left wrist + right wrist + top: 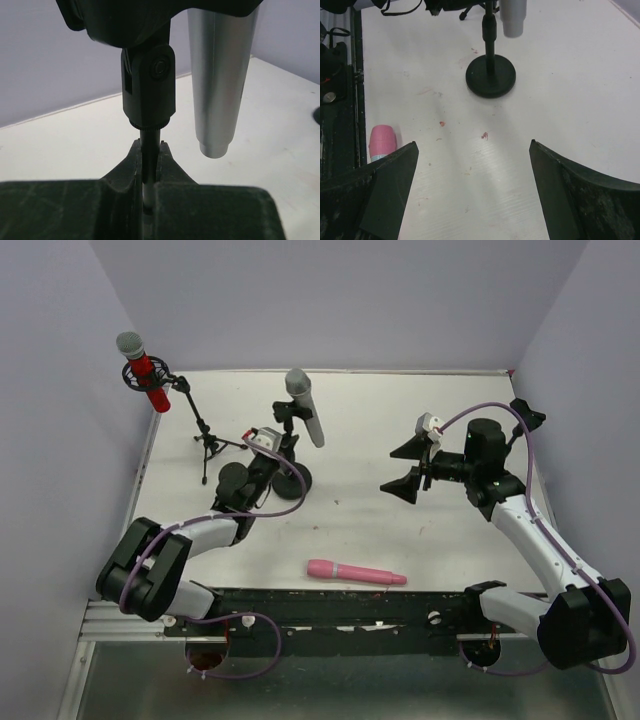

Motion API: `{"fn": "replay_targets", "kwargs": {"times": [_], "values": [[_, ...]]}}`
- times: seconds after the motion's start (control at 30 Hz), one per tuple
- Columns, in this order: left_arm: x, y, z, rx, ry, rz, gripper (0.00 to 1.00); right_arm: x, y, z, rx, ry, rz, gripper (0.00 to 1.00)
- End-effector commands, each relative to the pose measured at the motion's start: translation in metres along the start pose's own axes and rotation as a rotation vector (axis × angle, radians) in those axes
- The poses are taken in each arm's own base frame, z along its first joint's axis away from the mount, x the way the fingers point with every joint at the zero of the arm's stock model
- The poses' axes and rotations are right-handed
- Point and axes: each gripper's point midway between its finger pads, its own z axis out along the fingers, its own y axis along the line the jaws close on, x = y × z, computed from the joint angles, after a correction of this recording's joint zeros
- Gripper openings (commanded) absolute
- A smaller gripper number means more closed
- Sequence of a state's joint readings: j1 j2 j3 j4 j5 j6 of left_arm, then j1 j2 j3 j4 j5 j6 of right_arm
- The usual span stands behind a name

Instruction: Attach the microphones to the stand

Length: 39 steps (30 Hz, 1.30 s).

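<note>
A gap separates the round base from the tripod stand, so it is too early for my left gripper to release the black stand; it should move about 12 cm to the left and about 6 cm outward first.
The silver-grey microphone sits tilted in the clip of a black stand with a round base. My left gripper is shut on that stand's thin pole, just under the clip joint. The silver microphone's body hangs to the right of it. The glittery red microphone is held in a tripod stand at the back left. The pink microphone lies flat near the table's front edge. My right gripper hovers open and empty to the right; its view shows the round base and the pink microphone's end.
The white table is walled on three sides. A black rail with the arm bases runs along the near edge. Purple cables loop off both arms.
</note>
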<state>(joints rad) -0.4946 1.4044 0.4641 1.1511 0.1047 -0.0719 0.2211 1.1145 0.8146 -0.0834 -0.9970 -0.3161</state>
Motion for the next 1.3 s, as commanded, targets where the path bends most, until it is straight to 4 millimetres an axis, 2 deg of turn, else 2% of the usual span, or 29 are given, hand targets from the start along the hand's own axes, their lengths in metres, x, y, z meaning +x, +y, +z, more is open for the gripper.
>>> {"fn": "replay_targets", "kwargs": {"times": [0.0,0.37,0.53,0.63,0.73,0.9,0.97,1.03,1.13,1.27], "values": [[-0.055,0.057,0.003,-0.162,-0.128,0.045,0.00,0.006,0.001,0.000,-0.007,0.016,0.009,1.00],[-0.053,0.118,-0.009,-0.256,-0.107,0.088,0.00,0.006,0.001,-0.001,-0.007,0.016,0.005,1.00],[-0.049,0.134,-0.009,-0.271,-0.100,0.064,0.00,0.007,0.000,0.000,-0.005,0.018,0.006,1.00],[-0.040,0.137,-0.010,-0.280,-0.079,0.060,0.03,0.009,0.000,0.000,-0.003,0.021,0.007,1.00],[-0.033,0.138,-0.014,-0.296,-0.067,0.050,0.16,0.008,-0.001,-0.001,0.001,0.021,-0.001,1.00],[-0.033,0.140,-0.031,-0.351,-0.069,0.020,0.44,0.009,0.000,0.000,-0.002,0.024,0.003,1.00],[-0.039,0.139,-0.039,-0.376,-0.075,-0.015,0.57,0.009,-0.001,-0.001,0.001,0.026,0.001,1.00],[-0.036,0.137,-0.047,-0.400,-0.045,-0.066,0.68,0.009,-0.001,-0.001,0.001,0.028,0.001,1.00],[-0.029,0.137,-0.064,-0.465,-0.006,-0.147,0.80,0.009,0.000,-0.001,-0.001,0.026,-0.002,1.00],[-0.019,0.128,-0.089,-0.509,0.052,-0.205,0.89,0.009,-0.001,-0.002,0.005,0.031,-0.006,1.00]]}}
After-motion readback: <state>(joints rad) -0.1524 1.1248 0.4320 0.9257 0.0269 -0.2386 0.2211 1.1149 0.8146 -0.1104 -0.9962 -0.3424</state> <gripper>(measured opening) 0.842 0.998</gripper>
